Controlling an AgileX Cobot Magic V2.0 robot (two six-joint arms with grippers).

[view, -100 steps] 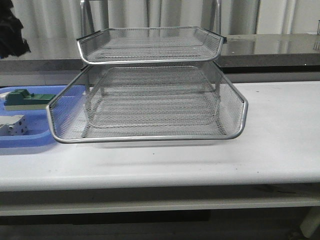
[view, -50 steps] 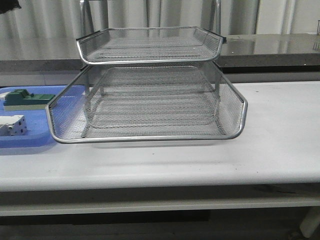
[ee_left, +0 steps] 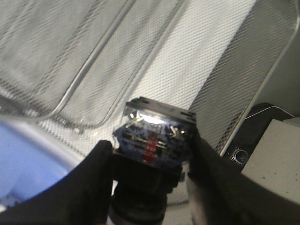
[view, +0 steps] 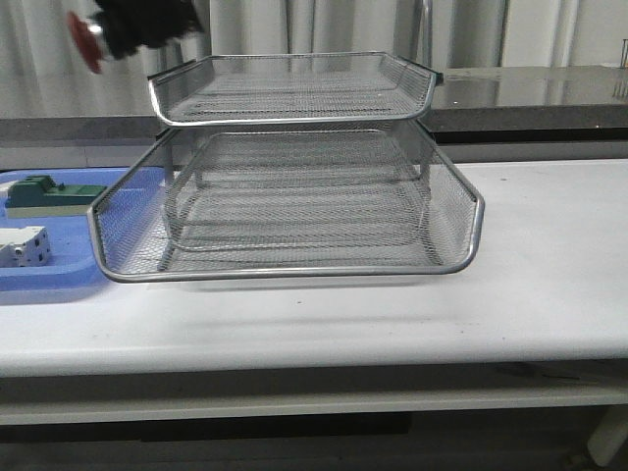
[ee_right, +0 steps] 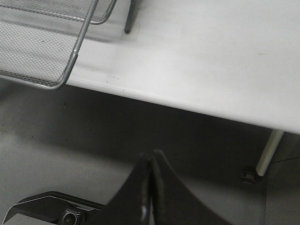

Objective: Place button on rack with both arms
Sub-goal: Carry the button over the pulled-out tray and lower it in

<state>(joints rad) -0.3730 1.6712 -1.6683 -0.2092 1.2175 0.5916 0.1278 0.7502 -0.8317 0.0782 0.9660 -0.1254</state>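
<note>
My left gripper holds the button (view: 113, 34) high beside the rack's upper shelf, above the rack's lower basket (view: 294, 211), so the button would fall if I let go now. I should lower it about 10 cm and move it about 8 cm across, toward the middle of the lower basket, before I let go.
The button (ee_left: 152, 140) shows its blue rear part and black body between my left gripper's (ee_left: 150, 159) fingers, which are shut on it. In the front view the left gripper (view: 147, 20) is blurred at the top left, level with the rack's upper tier, and the button's red cap (view: 84, 41) points left. The silver wire-mesh rack (view: 294, 196) stands in the middle of the white table. My right gripper (ee_right: 151, 161) is shut and empty, high off the table's front edge, out of the front view.
A flat blue tray (view: 49, 275) lies left of the rack, holding a green block (view: 49, 193) and a white block (view: 25, 245). The white table (view: 549, 265) stretches right of the rack. A table leg (ee_right: 268, 152) and grey floor show below.
My left gripper with the button has come into the front view at the top left, beside the rack's top tier. The rack has stayed where it was.
</note>
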